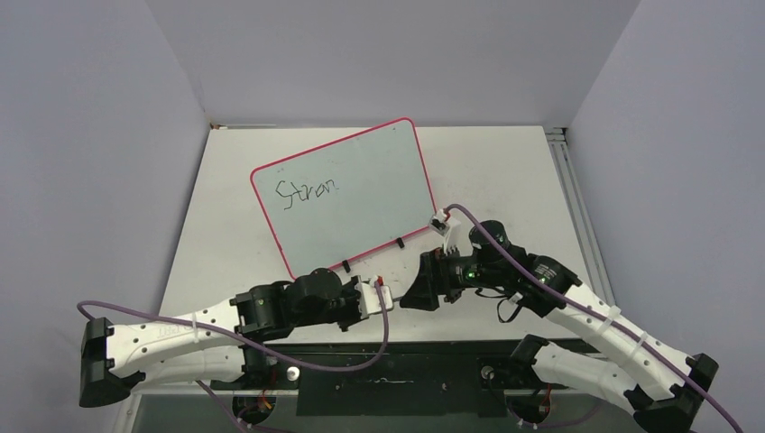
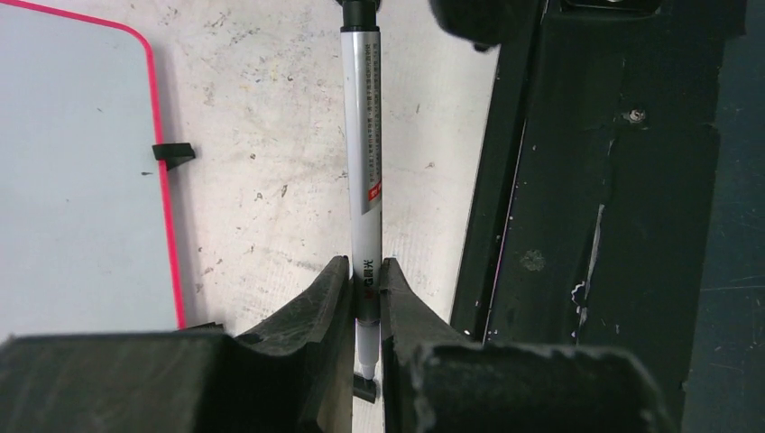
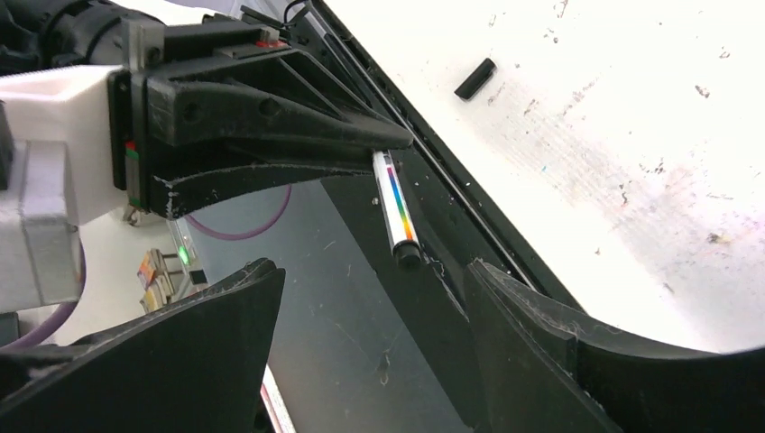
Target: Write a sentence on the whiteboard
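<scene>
The marker's tip should stay free to write the sentence on the whiteboard, so my right gripper should next grab the marker near its black end [image 3: 403,237].
The whiteboard [image 1: 361,180], pale with a pink-red rim, lies tilted on the table; its corner [image 2: 72,180] shows in the left wrist view. Of the sentence [image 1: 307,191], thin black script reading about "Stron" is on the board. My left gripper [image 2: 365,271] is shut on a white-and-grey marker [image 2: 364,162], whose tip points back between the fingers. In the top view that left gripper [image 1: 386,290] sits near the table's front edge. My right gripper [image 3: 374,271] stands open just past the marker's black end [image 3: 397,207], touching nothing. It faces the left one [image 1: 413,290].
Small black feet [image 2: 171,153] [image 3: 475,78] stick out from the board's near rim. The black frame at the table's front edge [image 2: 586,225] runs right beside the marker. Purple cables [image 1: 505,253] loop over both arms. Grey walls close in the table on three sides.
</scene>
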You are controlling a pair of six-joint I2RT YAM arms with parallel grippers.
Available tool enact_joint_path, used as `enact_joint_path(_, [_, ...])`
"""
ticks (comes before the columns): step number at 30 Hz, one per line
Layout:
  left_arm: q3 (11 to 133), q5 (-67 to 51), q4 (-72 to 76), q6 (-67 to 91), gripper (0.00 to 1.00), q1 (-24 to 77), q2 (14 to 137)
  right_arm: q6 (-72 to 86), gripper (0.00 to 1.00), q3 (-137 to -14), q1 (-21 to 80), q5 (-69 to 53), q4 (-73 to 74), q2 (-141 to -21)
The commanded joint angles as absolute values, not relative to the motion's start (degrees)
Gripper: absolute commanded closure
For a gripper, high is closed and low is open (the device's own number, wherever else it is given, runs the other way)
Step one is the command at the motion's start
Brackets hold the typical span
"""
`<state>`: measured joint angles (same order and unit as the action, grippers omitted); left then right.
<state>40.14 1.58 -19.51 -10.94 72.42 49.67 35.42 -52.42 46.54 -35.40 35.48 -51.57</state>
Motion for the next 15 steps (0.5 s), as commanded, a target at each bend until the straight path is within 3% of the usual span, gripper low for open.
enact_joint_path(1, [43.1, -5.4, -19.0, -9.4, 1.00, 70.6, 50.2, 41.1, 0.28, -48.8, 48.9, -29.8, 26.7, -51.1])
enact_joint_path(15, [43.8, -8.6, -19.5, -8.9, 1.00, 69.4, 52.8, 42.6, 0.54, -46.3, 53.3, -31.3, 21.4, -55.7])
